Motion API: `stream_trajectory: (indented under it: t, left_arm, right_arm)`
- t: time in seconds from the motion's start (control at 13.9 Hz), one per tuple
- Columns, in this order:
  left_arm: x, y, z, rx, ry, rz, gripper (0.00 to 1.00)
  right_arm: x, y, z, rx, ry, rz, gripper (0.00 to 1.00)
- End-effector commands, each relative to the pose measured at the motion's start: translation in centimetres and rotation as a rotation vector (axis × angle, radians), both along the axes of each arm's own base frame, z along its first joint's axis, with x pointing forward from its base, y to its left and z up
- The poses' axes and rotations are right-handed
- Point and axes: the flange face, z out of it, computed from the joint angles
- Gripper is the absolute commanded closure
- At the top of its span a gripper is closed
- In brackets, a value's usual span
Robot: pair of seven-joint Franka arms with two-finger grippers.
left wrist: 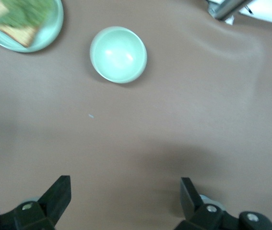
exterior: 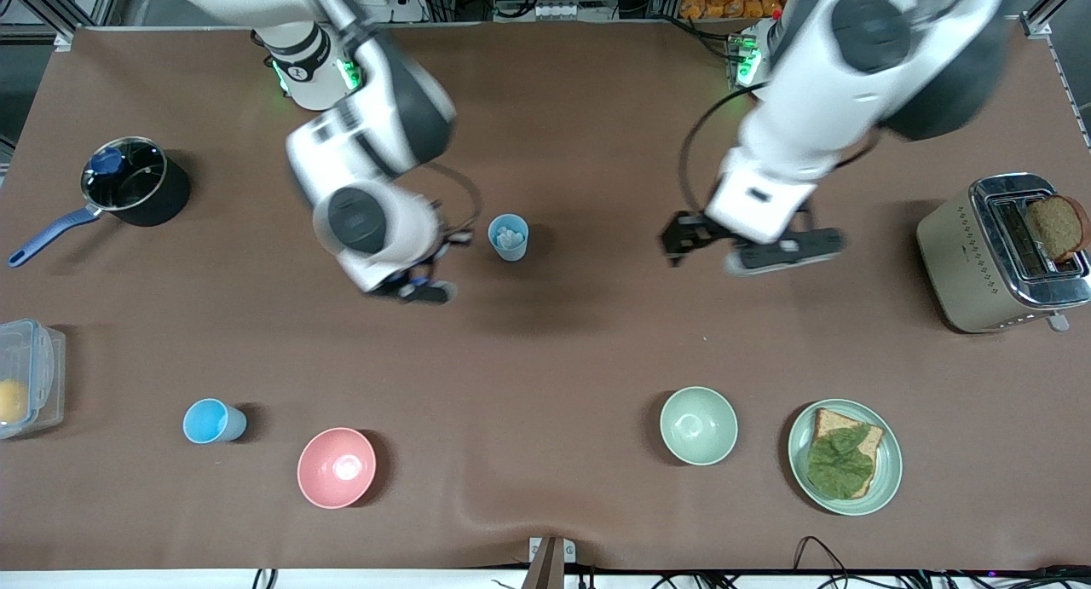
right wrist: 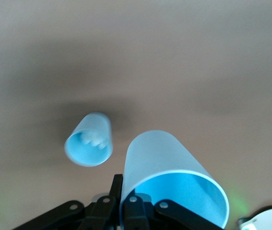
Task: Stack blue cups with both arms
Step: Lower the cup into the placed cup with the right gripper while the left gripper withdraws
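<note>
My right gripper should stay closed on the pale blue cup until it has moved about 10 cm across, over the grey-blue cup's opening (right wrist: 88,148), and about 11 cm down, as the pale blue cup's base (right wrist: 153,136) still hangs beside that opening.
My right gripper (exterior: 422,291) is shut on the rim of a pale blue cup (right wrist: 174,179), one finger inside the wall and one outside. In the front view that cup is hidden under the right wrist. A grey-blue cup (exterior: 509,236) stands on the mid table beside this gripper, toward the left arm's end. It also shows in the right wrist view (right wrist: 90,140). A bright sky blue cup (exterior: 213,422) stands near the front camera at the right arm's end. My left gripper (exterior: 682,241) is open and empty over bare table, fingers wide apart (left wrist: 126,194).
A pink bowl (exterior: 336,467), a pale green bowl (exterior: 698,424) and a plate with bread and lettuce (exterior: 886,478) lie near the front camera. A black pot (exterior: 136,184) and a plastic box (exterior: 30,376) are at the right arm's end. A toaster (exterior: 963,261) is at the left arm's end.
</note>
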Motion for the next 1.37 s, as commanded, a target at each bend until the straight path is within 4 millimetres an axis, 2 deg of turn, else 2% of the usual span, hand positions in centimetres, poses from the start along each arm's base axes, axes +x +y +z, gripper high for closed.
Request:
stream_trajectory:
  t: [0.0, 0.14, 0.29, 0.43, 0.58, 0.79, 0.86, 0.94, 1.29]
  left_arm:
    - [-0.6, 3.9, 1.2, 0.05, 0.002, -0.003, 0.0]
    - [-0.1, 8.6, 2.3, 0.085, 0.008, 0.057, 0.0]
    - [0.0, 10.7, 2.7, 0.094, 0.018, 0.081, 0.0]
    - [0.4, 13.1, 3.0, 0.104, 0.018, 0.075, 0.0]
    - [0.5, 14.8, 4.1, 0.105, 0.0, 0.078, 0.0]
    - [0.4, 18.8, 6.5, 0.123, -0.017, 0.056, 0.0]
    - [0.5, 19.6, 6.6, 0.126, -0.017, 0.054, 0.0]
    - [0.4, 19.0, 6.5, 0.126, -0.011, 0.054, 0.0]
    - [0.6, 19.3, 6.3, 0.126, -0.005, 0.057, 0.0]
  right_arm:
    - [-3.7, 6.0, -0.8, -0.043, -0.042, -0.088, 1.0]
    - [-5.1, 8.4, -2.3, -0.054, -0.058, -0.124, 1.0]
    - [-5.0, 9.4, -4.4, -0.057, -0.075, -0.171, 1.0]
    - [-6.0, 10.6, -6.4, -0.081, -0.069, -0.163, 1.0]
    - [-6.3, 10.5, -8.2, -0.119, -0.075, -0.146, 1.0]
    - [-6.2, 10.4, -8.6, -0.126, -0.078, -0.145, 1.0]
    - [-6.2, 10.5, -9.2, -0.133, -0.074, -0.142, 1.0]
    - [-6.4, 10.8, -9.5, -0.128, -0.08, -0.14, 1.0]
    - [-6.1, 10.7, -10.5, -0.142, -0.099, -0.127, 1.0]
